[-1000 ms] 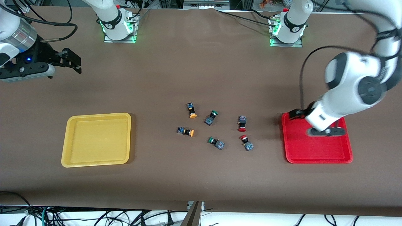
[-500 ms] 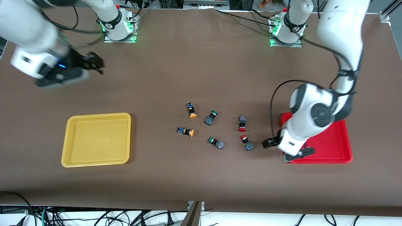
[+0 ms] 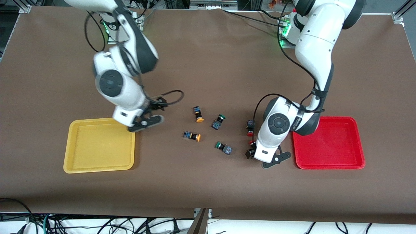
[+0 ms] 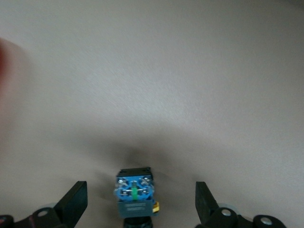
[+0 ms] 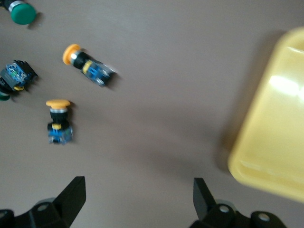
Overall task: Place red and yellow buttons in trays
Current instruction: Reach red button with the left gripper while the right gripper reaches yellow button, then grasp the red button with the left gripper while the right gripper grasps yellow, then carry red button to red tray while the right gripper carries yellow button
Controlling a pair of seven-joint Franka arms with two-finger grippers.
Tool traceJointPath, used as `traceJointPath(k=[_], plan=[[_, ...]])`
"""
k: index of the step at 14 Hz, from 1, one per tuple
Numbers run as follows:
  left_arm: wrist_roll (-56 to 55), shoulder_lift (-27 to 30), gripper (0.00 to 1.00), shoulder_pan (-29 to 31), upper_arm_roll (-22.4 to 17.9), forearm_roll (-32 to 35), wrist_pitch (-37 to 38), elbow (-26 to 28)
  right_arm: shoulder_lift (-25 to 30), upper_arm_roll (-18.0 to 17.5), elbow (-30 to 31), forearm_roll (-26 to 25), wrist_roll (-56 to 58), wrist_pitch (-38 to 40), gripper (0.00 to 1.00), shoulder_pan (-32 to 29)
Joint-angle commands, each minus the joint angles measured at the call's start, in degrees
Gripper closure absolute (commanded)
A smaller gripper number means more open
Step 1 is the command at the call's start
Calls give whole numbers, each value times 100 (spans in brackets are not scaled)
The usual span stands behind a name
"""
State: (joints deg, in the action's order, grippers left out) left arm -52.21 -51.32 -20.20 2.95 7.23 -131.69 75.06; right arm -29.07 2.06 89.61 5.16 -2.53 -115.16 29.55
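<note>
The left gripper isn't ready to close yet: its fingers are above the red button's blue base, so it needs to go down to the base first and then close on it.
Two yellow buttons (image 3: 198, 114) (image 3: 192, 136) lie on their sides mid-table, also seen as yellow buttons (image 5: 88, 64) (image 5: 58, 118) in the right wrist view. One red button (image 3: 250, 127) lies beside the left arm's wrist. The other red button (image 3: 252, 142) shows only its cap under the left gripper (image 3: 256, 152). In the left wrist view its blue base (image 4: 134, 192) sits between the open left gripper (image 4: 140, 204). The right gripper (image 3: 136, 120) (image 5: 137, 197) hangs open over bare table beside the yellow tray (image 3: 99, 146) (image 5: 275, 133). The red tray (image 3: 328, 143) holds nothing.
Two green-capped buttons (image 3: 218, 122) (image 3: 223, 148) lie between the yellow and red ones. Two green caps show in the right wrist view. The arms' bases stand along the table's back edge.
The left gripper swept from over the red tray down around the nearer red button. The right arm swung in from its end of the table to beside the yellow tray.
</note>
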Motion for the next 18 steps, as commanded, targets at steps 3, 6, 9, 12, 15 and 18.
traceJointPath(k=[3, 6, 9, 12, 15, 18], plan=[[-159, -88, 0, -98, -75, 182, 29, 61, -1108, 49, -550, 20, 928, -1094, 0, 462], [-158, -124, 11, -160, -75, 182, 30, 158, -1522, 66, -638, -33, 1542, -1789, 0, 631], [-167, -115, 49, -169, -75, 182, 56, 167, -1803, 75, -813, -24, 1694, -2072, 0, 631], [-167, -106, 90, -160, -75, 182, 73, 158, -2102, 75, -1155, -24, 1870, -2134, 0, 587], [-123, 7, 96, -125, -189, 470, 458, 106, -2261, 75, -1209, -24, 1957, -2362, 0, 595], [104, 332, 95, -28, -216, 1069, 1065, 70, -2331, 75, -1201, -6, 1984, -2433, 4, 578]])
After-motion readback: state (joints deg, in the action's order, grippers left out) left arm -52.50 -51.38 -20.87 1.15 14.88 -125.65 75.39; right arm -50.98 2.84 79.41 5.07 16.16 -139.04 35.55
